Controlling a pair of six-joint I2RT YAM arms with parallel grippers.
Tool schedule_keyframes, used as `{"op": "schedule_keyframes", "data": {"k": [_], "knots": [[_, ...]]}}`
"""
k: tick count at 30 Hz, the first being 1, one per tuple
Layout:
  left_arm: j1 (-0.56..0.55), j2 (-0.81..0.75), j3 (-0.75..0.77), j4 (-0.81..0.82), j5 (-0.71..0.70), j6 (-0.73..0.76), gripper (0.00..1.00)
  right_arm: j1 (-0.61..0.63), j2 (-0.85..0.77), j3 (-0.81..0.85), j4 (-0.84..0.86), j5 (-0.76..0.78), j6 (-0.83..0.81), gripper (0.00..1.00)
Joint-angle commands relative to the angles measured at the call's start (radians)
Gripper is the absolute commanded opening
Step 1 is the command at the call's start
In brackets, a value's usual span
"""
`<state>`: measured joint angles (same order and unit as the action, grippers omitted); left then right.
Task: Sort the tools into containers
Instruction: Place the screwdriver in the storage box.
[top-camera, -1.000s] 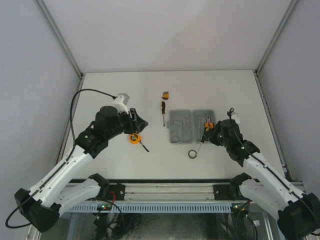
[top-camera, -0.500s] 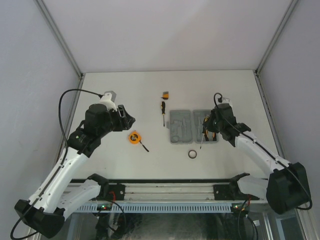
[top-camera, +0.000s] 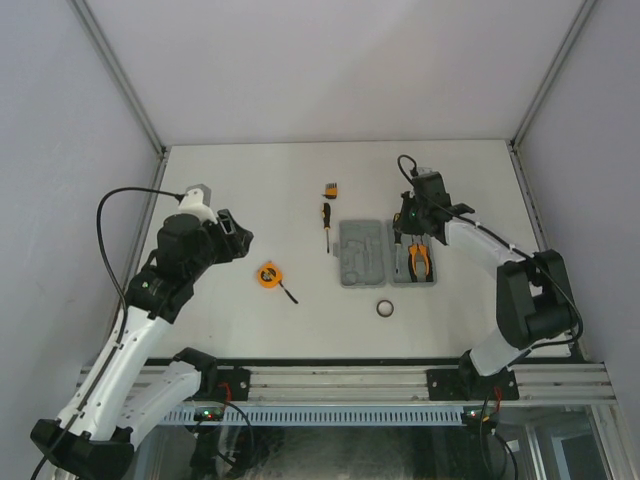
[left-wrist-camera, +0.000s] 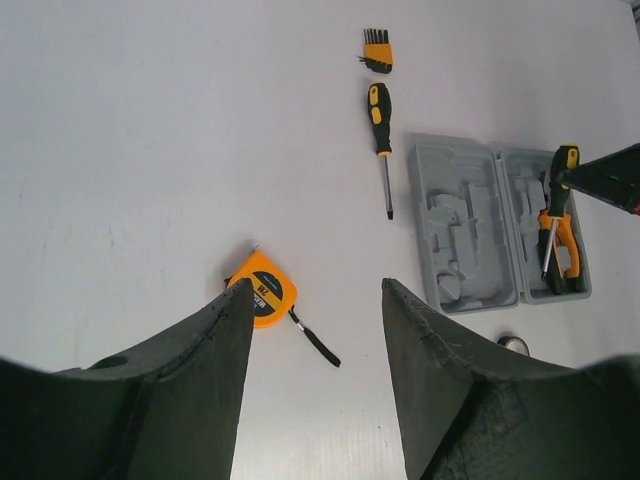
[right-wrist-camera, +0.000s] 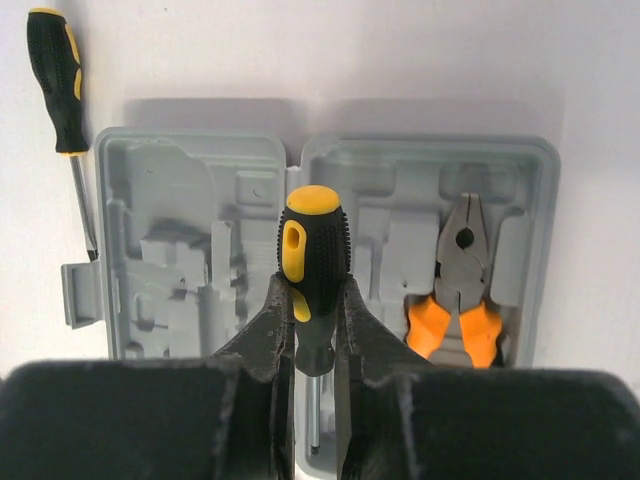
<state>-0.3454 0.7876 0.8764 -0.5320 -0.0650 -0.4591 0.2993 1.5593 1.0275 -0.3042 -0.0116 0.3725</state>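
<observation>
The screwdriver hangs high above the case's hinge (right-wrist-camera: 290, 170), so the robot's right gripper needs to keep holding it and lower it about 6 cm into the free part in the pliers' half of the case, and only then open.
The grey tool case (top-camera: 360, 255) lies open on the table, with orange-handled pliers (top-camera: 418, 258) in its right half. My right gripper (top-camera: 408, 222) is shut on a black-and-yellow screwdriver (right-wrist-camera: 313, 255) and holds it above the case's hinge (right-wrist-camera: 290, 170), next to the pliers (right-wrist-camera: 462, 290). A second screwdriver (top-camera: 325, 222) lies left of the case. The tape measure (top-camera: 267, 275), the black ring (top-camera: 385, 308) and the small orange-black block (top-camera: 330, 189) lie on the table. My left gripper (top-camera: 235, 238) is open and empty, raised to the upper left of the tape measure (left-wrist-camera: 260, 293).
The white table is bounded by grey walls on the left, right and far sides. The tape measure's black strap (left-wrist-camera: 318, 340) trails toward the near right. The case's latch tab (right-wrist-camera: 75, 295) sticks out on its left side.
My right gripper has carried the screwdriver toward the back and slightly down, over the case's right half. My left gripper has drawn back and to the left, away from the tape measure.
</observation>
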Motion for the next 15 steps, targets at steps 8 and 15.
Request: {"op": "schedule_keyframes", "data": {"k": [8, 15], "knots": [[0.011, 0.012, -0.017, 0.034, 0.016, 0.013, 0.59, -0.010, 0.155, 0.131, -0.036, -0.054, -0.076, 0.00], [0.023, 0.029, -0.015, 0.036, 0.040, 0.011, 0.59, -0.007, 0.193, 0.145, -0.052, -0.036, -0.081, 0.00]]}}
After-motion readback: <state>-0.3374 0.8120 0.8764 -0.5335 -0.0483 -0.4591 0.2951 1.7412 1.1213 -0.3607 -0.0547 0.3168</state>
